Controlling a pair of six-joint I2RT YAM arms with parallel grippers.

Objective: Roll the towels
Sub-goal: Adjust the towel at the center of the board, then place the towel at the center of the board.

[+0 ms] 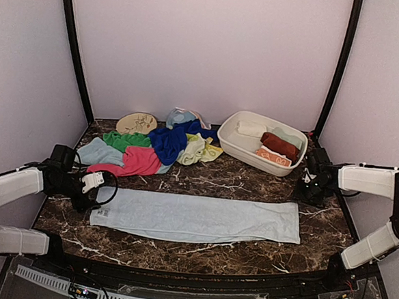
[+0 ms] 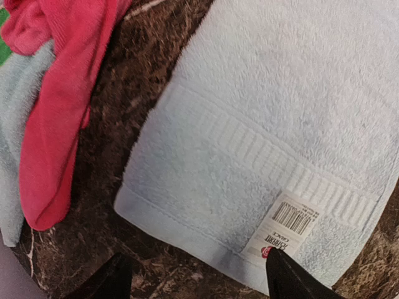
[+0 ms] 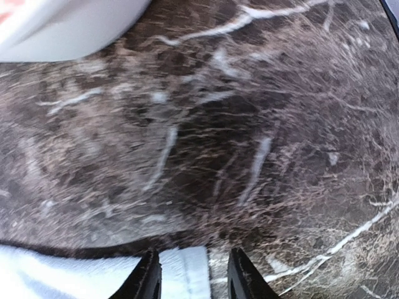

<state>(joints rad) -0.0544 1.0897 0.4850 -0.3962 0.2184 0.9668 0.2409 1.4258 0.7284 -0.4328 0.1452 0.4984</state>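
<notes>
I should next grab the long pale blue towel [image 1: 195,217] by its far corner with my right gripper, to fold that end of the towel over toward the barcode label for rolling.
A long pale blue towel [image 1: 195,217] lies flat and folded lengthwise across the front of the table. My left gripper [image 1: 88,198] hovers at its left end. In the left wrist view that end [image 2: 268,118], with a barcode label [image 2: 288,224], lies just ahead of my open left gripper [image 2: 199,283], which holds nothing. My right gripper [image 1: 311,193] is by the towel's far right corner. In the right wrist view that corner [image 3: 187,274] shows in the gap of the right gripper [image 3: 194,280], whose jaws stand apart and hold nothing.
Loose towels are heaped at the back left: pink-red [image 1: 133,162], green [image 1: 126,141], royal blue [image 1: 169,140], lime-yellow [image 1: 198,149]. Behind them lies a tan disc [image 1: 136,123]. The white basin [image 1: 244,149] at back right holds rolled towels, among them a rust-brown one [image 1: 280,145].
</notes>
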